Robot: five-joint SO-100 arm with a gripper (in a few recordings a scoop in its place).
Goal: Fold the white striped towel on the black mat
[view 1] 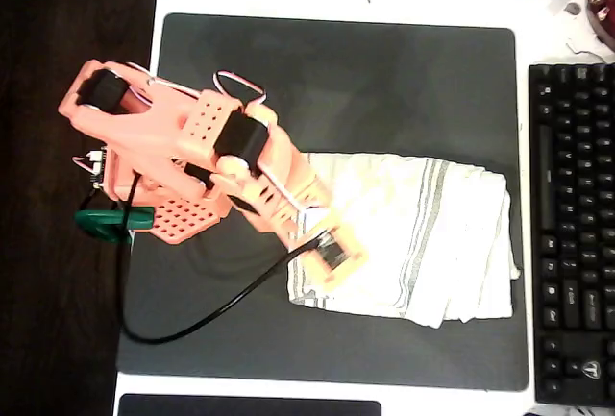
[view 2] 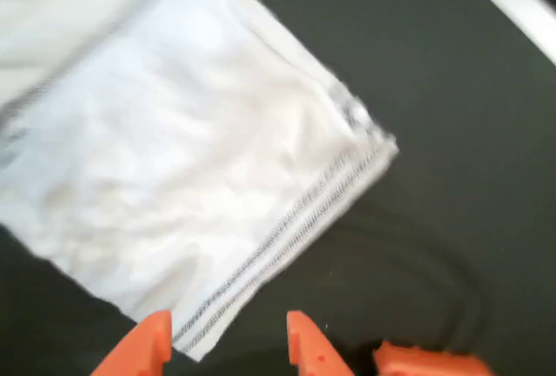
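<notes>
Next, the gripper grabs the white striped towel by its striped hem edge. Then the gripper folds the towel over on the black mat.
The white striped towel lies rumpled and partly doubled over on the right half of the black mat. Grey stripes run down its middle and along its left edge. My orange gripper hovers over the towel's left end. In the wrist view the towel looks blurred, and its striped hem slants down toward my gripper. The two orange fingertips stand apart, with a towel corner just above the gap and the mat beneath. The gripper is open and holds nothing.
A black keyboard borders the mat on the right. A black cable loops across the mat's lower left. A green clamp holds the arm's base at the left edge. Clutter sits on the white table at the top.
</notes>
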